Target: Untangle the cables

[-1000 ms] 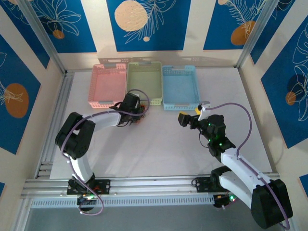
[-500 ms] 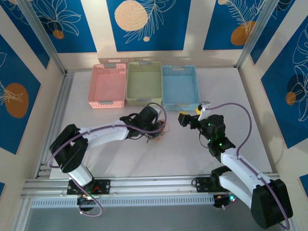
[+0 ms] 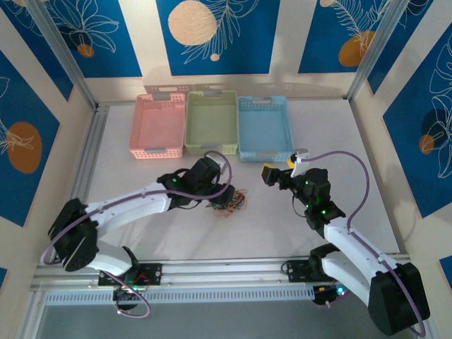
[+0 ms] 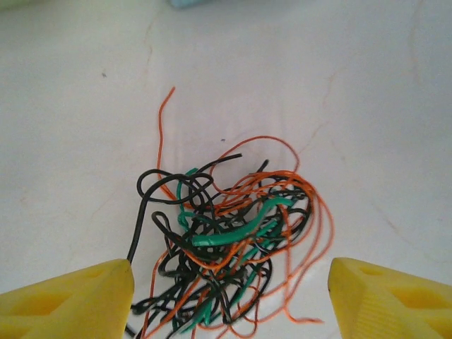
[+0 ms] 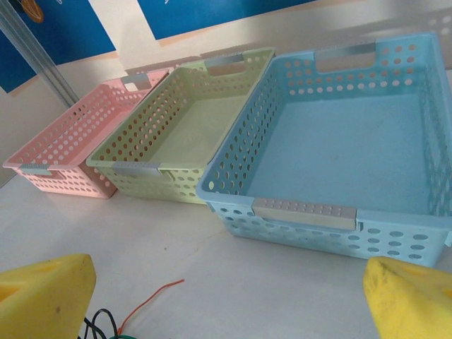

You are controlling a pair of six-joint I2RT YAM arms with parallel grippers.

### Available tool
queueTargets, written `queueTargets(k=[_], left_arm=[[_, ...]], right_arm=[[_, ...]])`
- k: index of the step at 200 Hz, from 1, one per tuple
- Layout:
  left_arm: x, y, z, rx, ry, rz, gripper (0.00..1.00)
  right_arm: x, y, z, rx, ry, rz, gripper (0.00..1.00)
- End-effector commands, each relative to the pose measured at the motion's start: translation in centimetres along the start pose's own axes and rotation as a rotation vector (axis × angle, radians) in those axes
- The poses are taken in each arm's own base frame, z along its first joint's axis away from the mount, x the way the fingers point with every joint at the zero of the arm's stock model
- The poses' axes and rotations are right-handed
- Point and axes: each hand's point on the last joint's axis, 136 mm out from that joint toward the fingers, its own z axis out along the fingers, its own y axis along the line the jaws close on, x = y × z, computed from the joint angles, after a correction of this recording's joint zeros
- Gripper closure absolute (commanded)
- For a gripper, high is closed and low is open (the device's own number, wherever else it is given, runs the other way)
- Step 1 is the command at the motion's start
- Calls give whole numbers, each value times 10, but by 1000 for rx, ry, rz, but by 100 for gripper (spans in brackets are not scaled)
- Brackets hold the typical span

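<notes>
I need to pull the green cable free from the other cables, so next I should grab it with my right gripper near its end on the clump.
The cables (image 4: 233,236) are thin black, orange and green wires knotted into one curly clump on the white table. My left gripper (image 4: 231,282) is open just over them, a yellow finger (image 4: 78,296) on each side and the near half of the clump between them, untouched. From above, the cables (image 3: 234,200) lie mid-table at the tip of the left gripper (image 3: 219,195). To their right my right gripper (image 3: 271,174) hovers open and holds nothing. The right gripper (image 5: 229,304) faces the baskets, with an orange cable end (image 5: 152,293) at the lower left.
Three perforated baskets stand in a row at the back: pink (image 3: 157,150), green (image 3: 210,148) and blue (image 3: 265,157). The blue basket (image 5: 304,212) is nearest the right gripper. Bare white table lies in front of the clump, and metal rails run along the near edge.
My left arm carried the clump from beside the green basket out to mid-table, then opened its jaws and let it go. The right arm has stayed still.
</notes>
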Motion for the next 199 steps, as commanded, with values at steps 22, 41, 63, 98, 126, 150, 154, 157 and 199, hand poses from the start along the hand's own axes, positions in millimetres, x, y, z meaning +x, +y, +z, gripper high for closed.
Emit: queueTargets(k=[22,41,63,98,126,150,154,157,199], left_arm=[[23,20,-40,-30,-19,-21,24],[40,26,-42,-28,7,-35,24],[54,31,-48,-11,2,-76,24],[70,34,-56,45,-27,-136,24],[81,34,-57,77,-24,-170,24],[83,39,-63,63,-41,-179,24],[84,40,-63,62,-41,-179,24],[84,40,-64,62,-43,-179,24],[89,43,-66,65,-42,-186,24]], right_arm=[[-17,0,0,20,-33,-6,2],[-18,1,0,20,-4,2,5],[-15,21,-2,-56,124,28,12],[16,70,-15,-235,405,41,19],[38,109,-23,-323,589,-47,21],[64,120,-15,-270,734,-198,24],[68,120,-13,-259,750,-221,24],[71,121,-12,-254,763,-240,24],[87,125,21,-196,835,-402,26]])
